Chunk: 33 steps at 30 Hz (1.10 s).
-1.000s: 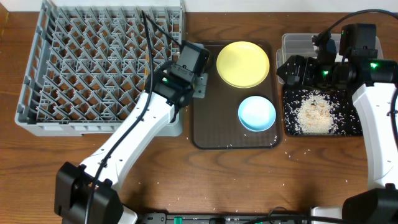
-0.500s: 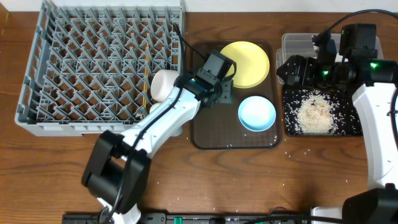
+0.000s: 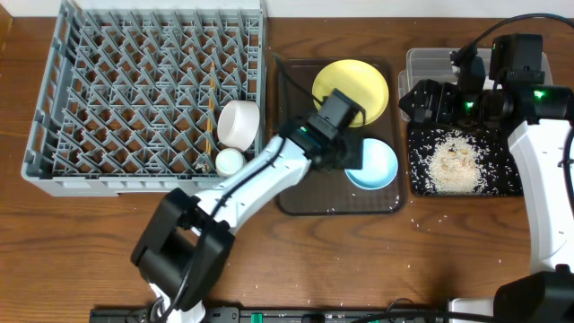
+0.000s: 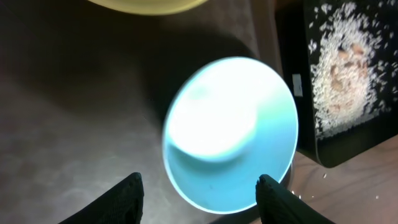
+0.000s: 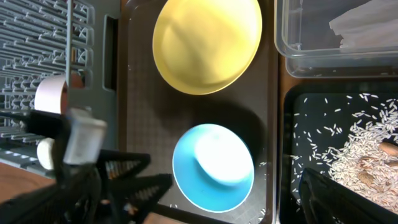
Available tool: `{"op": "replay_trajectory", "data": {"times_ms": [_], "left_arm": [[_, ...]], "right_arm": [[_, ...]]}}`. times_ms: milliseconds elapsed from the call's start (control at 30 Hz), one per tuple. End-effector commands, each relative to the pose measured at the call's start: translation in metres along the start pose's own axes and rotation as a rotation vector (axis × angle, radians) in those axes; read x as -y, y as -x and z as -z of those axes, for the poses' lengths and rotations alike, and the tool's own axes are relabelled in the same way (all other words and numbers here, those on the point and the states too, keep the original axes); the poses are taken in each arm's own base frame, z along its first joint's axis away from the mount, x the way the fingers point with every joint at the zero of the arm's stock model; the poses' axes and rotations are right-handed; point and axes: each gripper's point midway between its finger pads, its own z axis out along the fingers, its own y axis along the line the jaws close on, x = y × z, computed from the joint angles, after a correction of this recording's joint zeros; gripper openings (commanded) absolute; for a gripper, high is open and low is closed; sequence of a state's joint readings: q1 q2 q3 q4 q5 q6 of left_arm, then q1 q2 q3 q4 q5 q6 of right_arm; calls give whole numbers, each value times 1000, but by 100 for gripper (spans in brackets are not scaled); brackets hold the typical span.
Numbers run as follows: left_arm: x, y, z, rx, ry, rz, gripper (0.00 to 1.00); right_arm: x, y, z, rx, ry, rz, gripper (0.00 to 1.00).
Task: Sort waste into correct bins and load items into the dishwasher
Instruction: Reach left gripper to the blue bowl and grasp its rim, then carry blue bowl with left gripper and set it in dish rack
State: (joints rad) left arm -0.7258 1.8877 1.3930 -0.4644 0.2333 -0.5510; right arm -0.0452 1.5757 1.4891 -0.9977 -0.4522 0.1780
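Observation:
The light blue bowl should be grabbed next by its near rim (image 3: 351,178) with my left gripper, so the body of the bowl stays free to be loaded tilted into the dish rack (image 3: 134,90).
My left gripper (image 4: 202,196) is open and empty, its fingers on either side of the near rim of the light blue bowl (image 4: 231,134), just above it. The bowl (image 3: 377,166) sits on the brown tray, in front of the yellow plate (image 3: 351,90). The white bowl (image 3: 239,123) and small white cup (image 3: 230,161) lie in the grey dish rack (image 3: 134,90) at its right edge. My right gripper (image 3: 421,100) hangs open and empty over the bins. Rice (image 3: 453,166) lies in the black tray (image 3: 511,184). A crumpled wrapper (image 5: 364,28) lies in the clear tub (image 5: 311,56).
The brown serving tray (image 3: 305,193) lies between the rack and the bins. Loose rice grains are scattered on the wooden table (image 3: 377,260) near the trays. My left arm stretches from the front edge across the tray's left side.
My left arm has swung right from the rack's edge to over the blue bowl, leaving the white bowl and cup showing in the rack. The right arm has not moved.

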Motion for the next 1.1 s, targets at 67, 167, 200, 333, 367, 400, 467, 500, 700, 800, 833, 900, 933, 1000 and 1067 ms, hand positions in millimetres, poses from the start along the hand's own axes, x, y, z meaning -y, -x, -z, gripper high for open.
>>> {"op": "replay_trajectory", "data": {"times_ms": [67,167,200,333,367,400,467,500,700,800,833,900,933,1000,1067], "left_arm": [[-24,-13,-40,-48,90,42,60],[-32,-19,-55,-73,108,48,60],[-34,-20,-59,-76,110,49,60],[-34,-19,-64,-69,105,47,52],[-33,-18,-64,-66,103,47,45],[-33,-17,-64,-64,101,46,37],[-32,-17,-64,-64,101,46,24],[-32,-17,-63,-65,98,46,19],[-22,-5,-43,-23,69,36,8],[-22,12,-18,41,76,7,8],[-25,19,-6,69,94,2,8],[-35,32,19,132,148,6,8],[-40,40,34,170,174,-3,8],[-48,54,60,241,216,-26,8],[-60,69,87,322,278,-41,8]], "right_arm": [[-9,0,5,13,16,27,99],[-9,0,5,13,16,27,99],[-9,0,5,13,16,27,99],[-11,-1,4,11,18,31,99],[-11,0,4,11,18,31,99],[-11,0,4,11,18,31,99],[-11,0,4,11,18,31,99],[-11,0,4,11,18,31,99],[-11,0,4,11,18,31,99],[-11,0,4,11,18,31,99],[-11,-1,4,11,18,31,99],[-11,0,4,11,18,31,99],[-11,-1,4,11,18,31,99],[-11,0,4,11,18,31,99],[-11,0,4,11,18,31,99]]}}
